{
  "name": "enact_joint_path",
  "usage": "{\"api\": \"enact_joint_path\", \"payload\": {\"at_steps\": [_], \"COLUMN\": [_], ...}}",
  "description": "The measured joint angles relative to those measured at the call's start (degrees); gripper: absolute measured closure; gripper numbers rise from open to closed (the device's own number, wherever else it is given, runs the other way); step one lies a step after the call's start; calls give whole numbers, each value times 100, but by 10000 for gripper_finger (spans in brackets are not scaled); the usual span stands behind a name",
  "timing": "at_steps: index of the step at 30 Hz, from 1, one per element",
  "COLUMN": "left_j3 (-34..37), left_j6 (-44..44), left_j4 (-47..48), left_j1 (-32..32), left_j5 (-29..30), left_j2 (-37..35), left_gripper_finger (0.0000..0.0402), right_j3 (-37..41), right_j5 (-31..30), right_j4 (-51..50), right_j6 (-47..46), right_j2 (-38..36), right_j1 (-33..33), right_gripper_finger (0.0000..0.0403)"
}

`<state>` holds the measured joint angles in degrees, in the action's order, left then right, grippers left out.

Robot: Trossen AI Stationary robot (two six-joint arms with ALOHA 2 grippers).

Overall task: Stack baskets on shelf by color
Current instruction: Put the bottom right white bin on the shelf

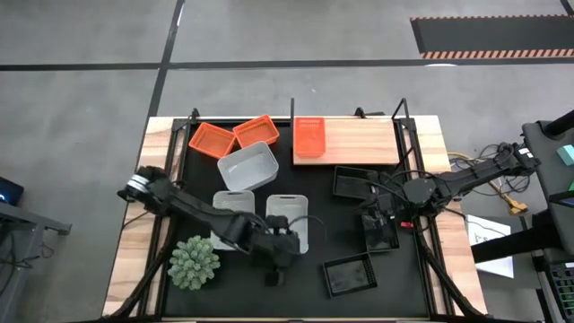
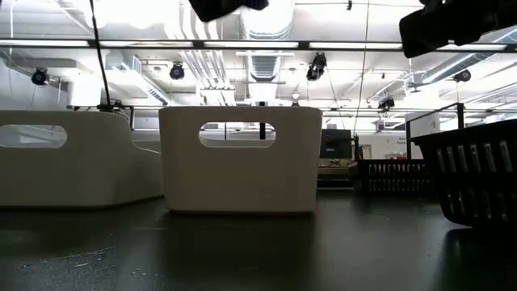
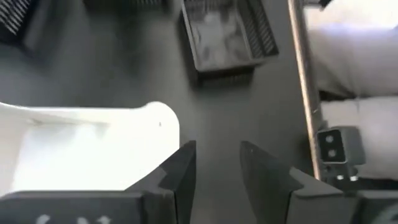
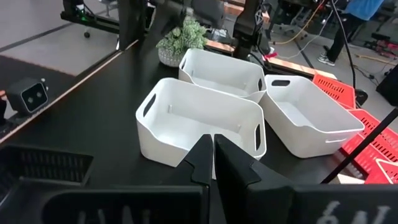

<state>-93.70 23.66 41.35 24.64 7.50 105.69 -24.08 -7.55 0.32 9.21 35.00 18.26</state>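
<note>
The white basket should be grabbed next by its rim (image 1: pixel 303 250) with my left gripper, so that I can stack it on the wooden shelf (image 1: pixel 363 142) by color.
An orange basket (image 1: pixel 308 139) stands on the left end of the wooden shelf (image 1: pixel 363 142). Two more orange baskets (image 1: pixel 212 139) (image 1: pixel 256 130) lie on the mat at the far left. Three white baskets (image 1: pixel 248 166) (image 1: pixel 289 218) (image 1: pixel 230 208) stand mid-table. Three black baskets (image 1: pixel 356 182) (image 1: pixel 381 231) (image 1: pixel 347 274) lie on the right. My left gripper (image 3: pixel 217 168) hangs open above the mat, just off the near corner of a white basket (image 3: pixel 93 149), with nothing between its fingers. My right gripper (image 4: pixel 213 155) is shut and empty, up over the black baskets and pointing toward the white ones (image 4: pixel 199 118).
A green spiky plant (image 1: pixel 194 262) stands at the near left, beside my left arm. The shelf's thin black posts (image 1: pixel 402 112) rise at its ends. Bare black mat (image 1: pixel 305 292) lies along the near edge between the plant and the nearest black basket.
</note>
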Motion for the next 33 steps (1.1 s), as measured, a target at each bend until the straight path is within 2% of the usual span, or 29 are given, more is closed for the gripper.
{"api": "enact_joint_path", "payload": {"at_steps": [3,10,13,21,24,30,33], "left_j3": [-152,-69,51,246,297,294,294], "left_j6": [1,-170,107,77,-121,-500,-514], "left_j4": [195,416,469,424,325,232,265], "left_j1": [-8,-49,-87,-123,-133,-140,-140], "left_j5": [5,14,14,38,-42,-166,-167], "left_j2": [282,457,458,519,663,1042,1140], "left_gripper_finger": [292,291,281,173,146,140,154], "right_j3": [2,2,2,2,2,4,4], "right_j5": [0,0,0,0,0,0,0], "right_j4": [-44,-50,-50,-57,-70,-184,-192], "right_j6": [54,89,125,130,129,61,1], "right_j2": [-2,-9,-9,-7,-7,-6,-7], "right_j1": [0,0,0,0,0,0,0], "right_gripper_finger": [394,394,394,394,394,394,394]}}
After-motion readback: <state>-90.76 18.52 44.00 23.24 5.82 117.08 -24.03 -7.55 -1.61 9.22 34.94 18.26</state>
